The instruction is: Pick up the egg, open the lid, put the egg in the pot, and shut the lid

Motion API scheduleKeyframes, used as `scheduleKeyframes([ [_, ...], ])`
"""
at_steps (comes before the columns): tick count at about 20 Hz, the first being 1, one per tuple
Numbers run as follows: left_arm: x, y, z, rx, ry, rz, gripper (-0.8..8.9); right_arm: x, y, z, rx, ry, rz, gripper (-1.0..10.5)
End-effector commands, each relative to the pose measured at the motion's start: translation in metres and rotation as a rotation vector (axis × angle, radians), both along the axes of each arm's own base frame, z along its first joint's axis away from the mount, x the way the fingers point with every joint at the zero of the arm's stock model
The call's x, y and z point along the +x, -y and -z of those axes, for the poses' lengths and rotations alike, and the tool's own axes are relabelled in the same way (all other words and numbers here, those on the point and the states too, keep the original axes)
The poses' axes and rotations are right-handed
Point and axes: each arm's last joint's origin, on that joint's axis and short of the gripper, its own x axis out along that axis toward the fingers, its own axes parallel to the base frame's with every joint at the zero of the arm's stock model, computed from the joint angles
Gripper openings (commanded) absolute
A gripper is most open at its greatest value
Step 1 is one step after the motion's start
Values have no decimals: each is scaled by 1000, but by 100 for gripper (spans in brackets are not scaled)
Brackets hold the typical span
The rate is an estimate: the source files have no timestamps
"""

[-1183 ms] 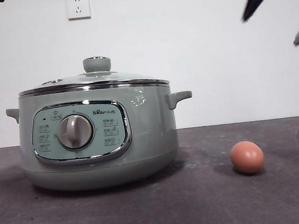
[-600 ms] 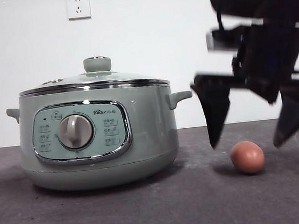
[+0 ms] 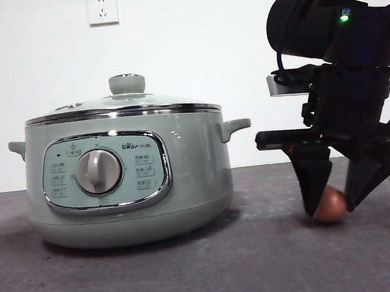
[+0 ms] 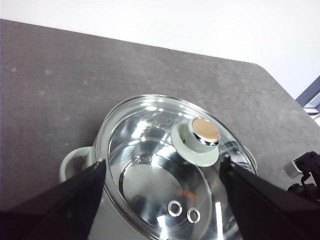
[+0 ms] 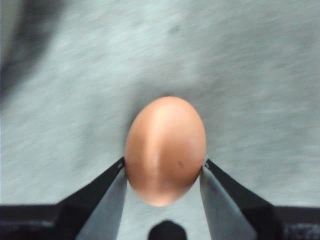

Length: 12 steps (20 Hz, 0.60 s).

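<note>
Next, my left gripper grabs the lid by its narrow green knob (image 3: 126,84), as the glass lid spreads across the whole pot (image 3: 190,167), too wide for the fingers.
The brown-orange egg (image 3: 332,205) lies on the dark table to the right of the pale green pot (image 3: 190,167). My right gripper (image 3: 334,209) has come down from above, with one jaw on each side of the egg. In the right wrist view the jaws touch both sides of the egg (image 5: 165,150). The glass lid (image 3: 120,102) with its green knob (image 3: 126,83) sits shut on the pot. My left gripper (image 4: 160,200) hangs open high above the lid (image 4: 150,150), with its jaws wide apart.
The grey table (image 3: 194,271) runs back to a white wall with a socket (image 3: 102,8). The pot's side handle (image 3: 235,126) sticks out towards the right arm. Part of the right arm (image 4: 305,175) shows beyond the pot in the left wrist view.
My right arm has come down from the top right corner onto the egg, and its jaws have narrowed from wide apart to touching the egg. The pot, lid and egg have not moved.
</note>
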Motion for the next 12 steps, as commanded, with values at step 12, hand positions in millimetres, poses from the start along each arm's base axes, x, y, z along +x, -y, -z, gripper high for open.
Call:
scheduleKeyframes([
  [12, 40, 46, -14, 17, -36, 170, 382, -49, 32, -86, 72, 175, -29, -12],
])
